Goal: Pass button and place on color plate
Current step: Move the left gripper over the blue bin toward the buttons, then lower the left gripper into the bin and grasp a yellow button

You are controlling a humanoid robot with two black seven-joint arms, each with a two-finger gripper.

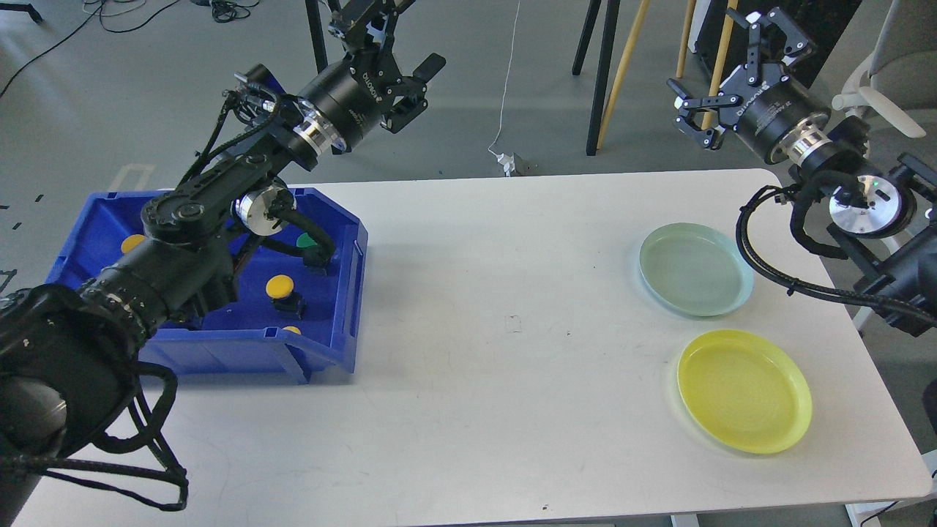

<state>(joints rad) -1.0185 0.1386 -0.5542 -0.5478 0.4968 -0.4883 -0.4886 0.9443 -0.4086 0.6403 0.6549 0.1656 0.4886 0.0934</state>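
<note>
My left gripper picks it up by its yellow cap (280,285) next, leaving the button's black base (289,307) to my right gripper.
Several buttons lie in a blue bin (344,293) at the table's left: a yellow button (280,286) on a black base, a green button (307,240) partly behind my left arm, and another yellow one (132,243) at the bin's far left. A pale green plate (695,269) and a yellow plate (744,390) sit on the right side of the table. My left gripper (399,40) is raised high beyond the bin, open and empty. My right gripper (725,62) hangs above the table's far right corner, also open and empty.
The white table (498,329) spans the view between bin and plates. Beyond its far edge stand black and wooden legs (604,73), with a white cable and plug (512,162) on the floor. My left arm covers much of the bin.
</note>
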